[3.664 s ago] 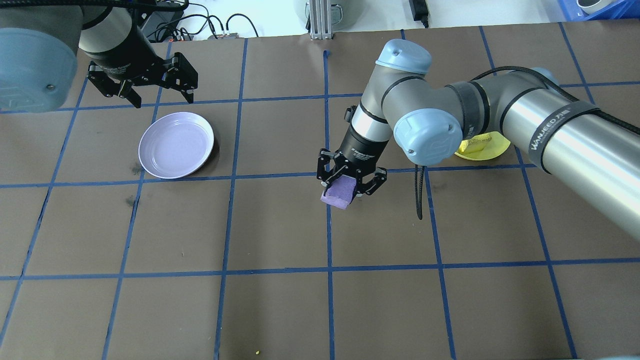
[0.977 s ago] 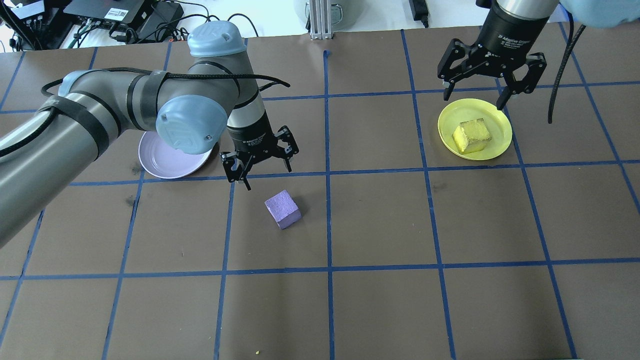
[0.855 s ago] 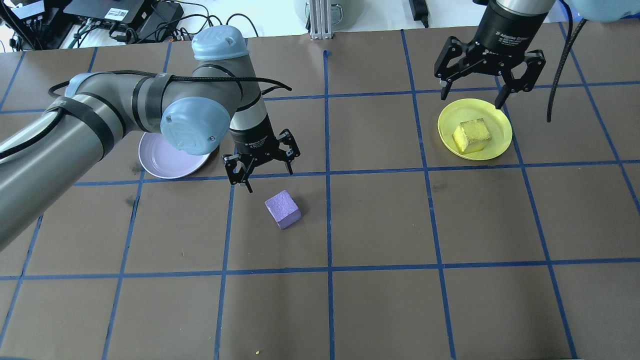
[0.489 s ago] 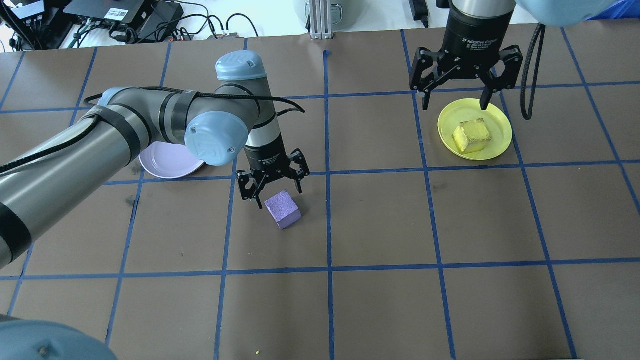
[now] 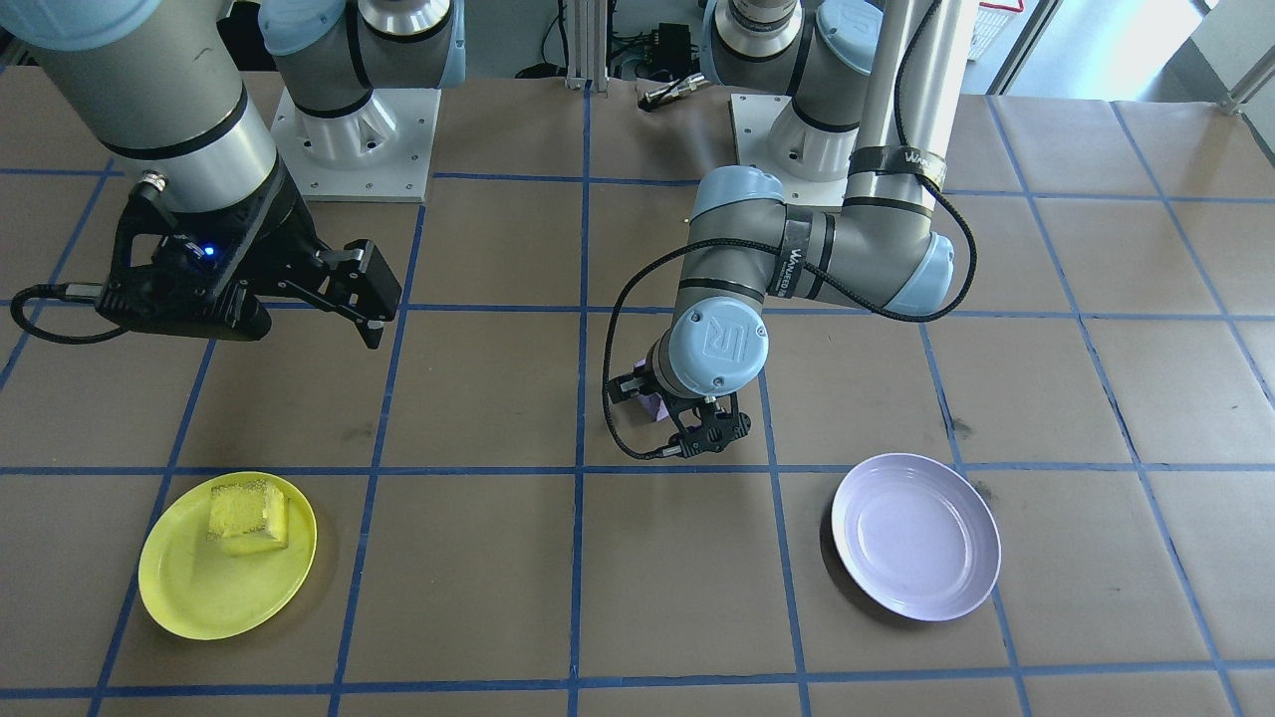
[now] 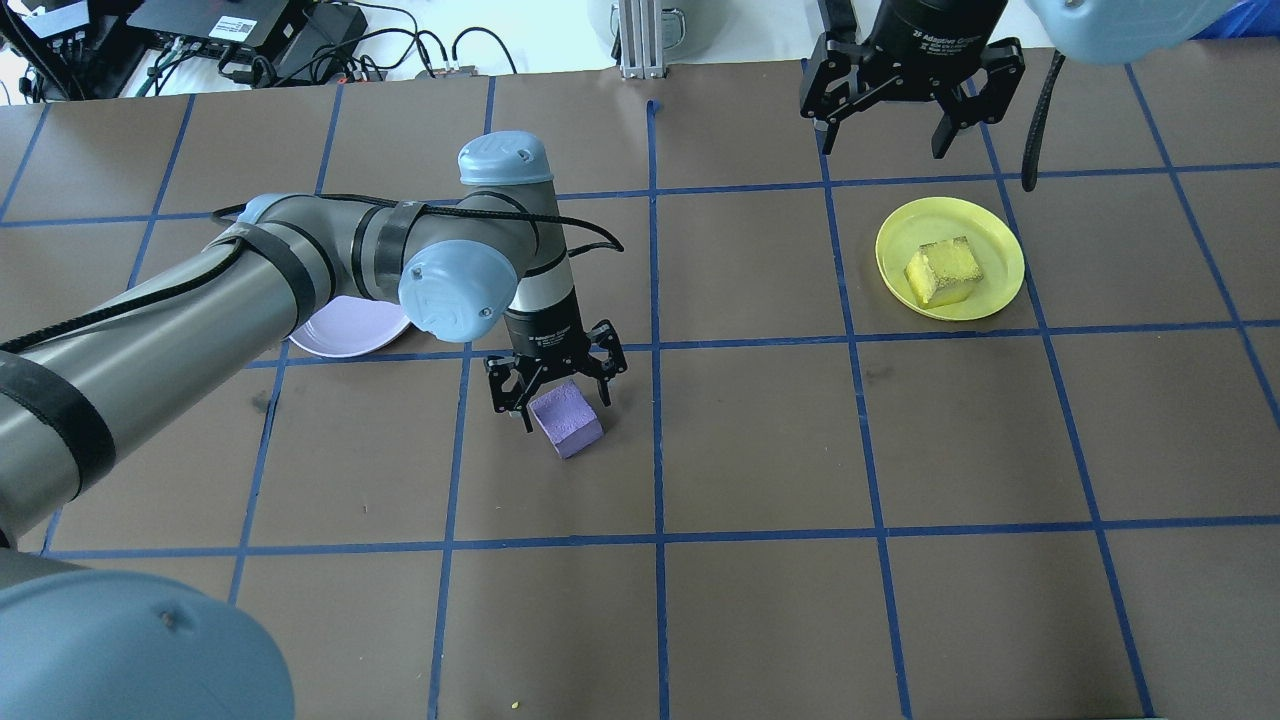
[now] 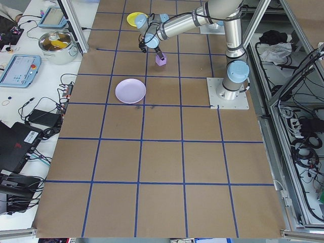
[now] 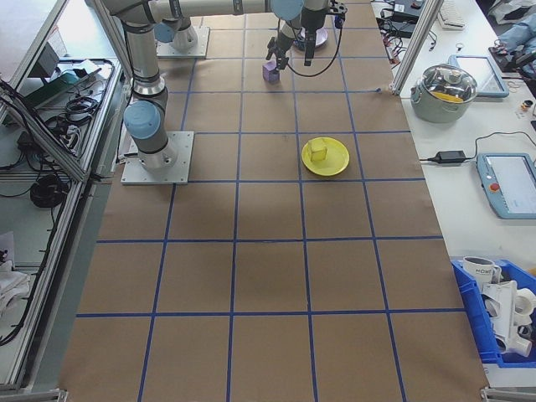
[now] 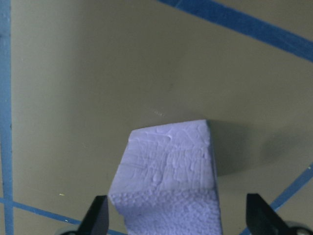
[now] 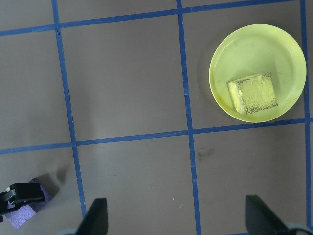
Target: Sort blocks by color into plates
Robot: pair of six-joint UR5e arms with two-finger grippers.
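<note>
The light purple block needs to be sorted into the lavender plate (image 5: 916, 537), so my left gripper will grab the block's opposite sides next.
The light purple block (image 6: 567, 420) rests on the brown table near its middle. My left gripper (image 6: 566, 405) is low over it and open, one finger on each side. In the left wrist view the purple block (image 9: 168, 171) sits between the fingertips (image 9: 98, 218) with small gaps on both sides. The lavender plate (image 6: 350, 325) lies to the left, partly hidden behind my left arm, and it holds nothing (image 5: 916, 538). The yellow block (image 6: 945, 270) lies in the yellow plate (image 6: 1000, 255) at the right. My right gripper (image 6: 880, 135) hangs open and empty beyond that plate.
Blue tape lines divide the table into squares. Cables and electronics (image 6: 250, 30) and a metal post (image 6: 640, 40) line the far edge. A pot (image 7: 58, 43) and tablets sit on the side bench. The arms' bases (image 5: 349, 129) stand at the robot's side.
The right gripper let go of the purple block and withdrew past the yellow plate. The left arm swung from the lavender plate down over the purple block and now straddles it.
</note>
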